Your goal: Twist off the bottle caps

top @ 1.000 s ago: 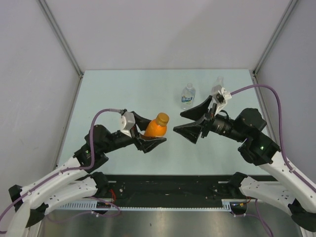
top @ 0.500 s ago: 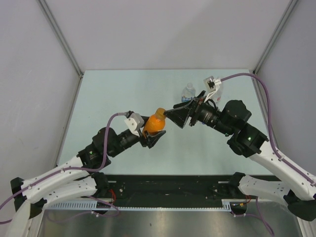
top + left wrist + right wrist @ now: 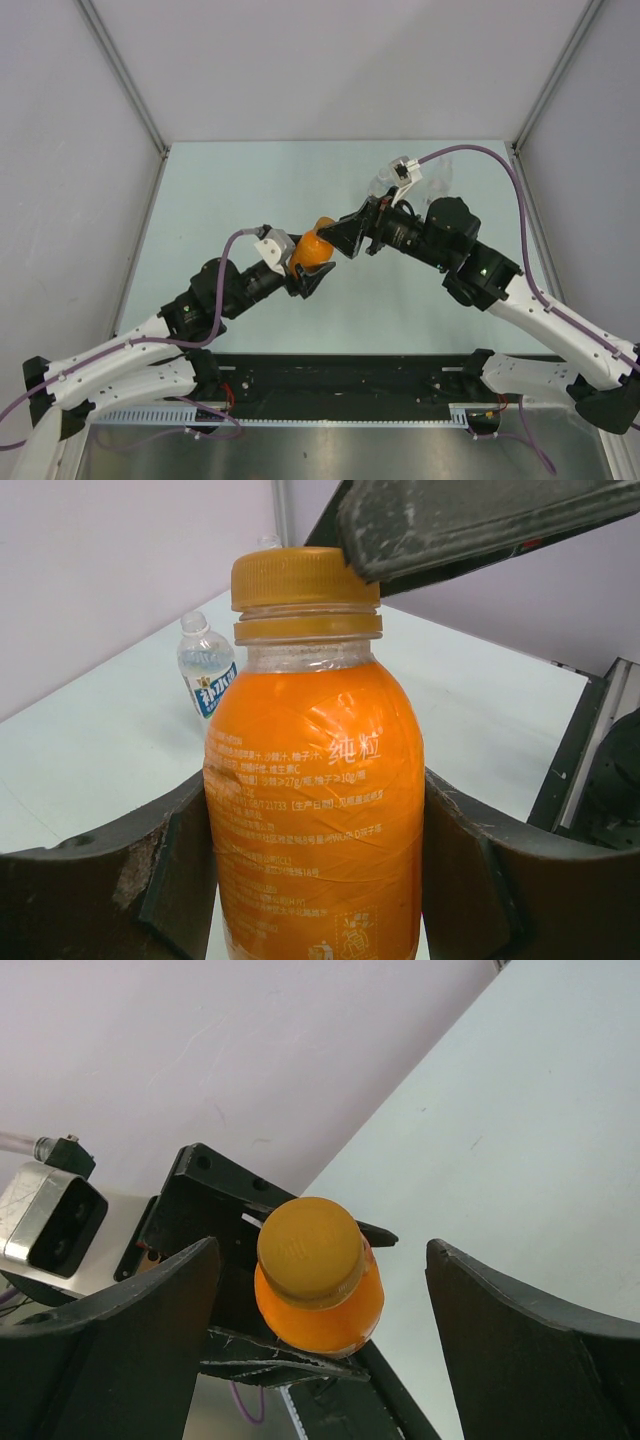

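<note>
My right gripper is to grab the orange cap by its opposite sides next, so that the bottle's neck stays free. Then it can unscrew the cap.
My left gripper is shut on the squat orange bottle and holds it above the table, tilted toward the right arm. In the left wrist view both fingers press the bottle's sides, and its orange cap is on. My right gripper is open, with one jaw on each side of the cap and a gap on both sides. The clear bottle with the blue label stands on the table behind. From above it and the slim clear bottle are partly hidden by the right arm.
The pale table is walled by grey panels on the left, back and right. The right arm's purple cable arcs over the back right corner. A black rail runs along the near edge.
My right gripper has swung left and slightly back to the orange cap, its jaws still open. My left gripper has shifted slightly back with the orange bottle.
</note>
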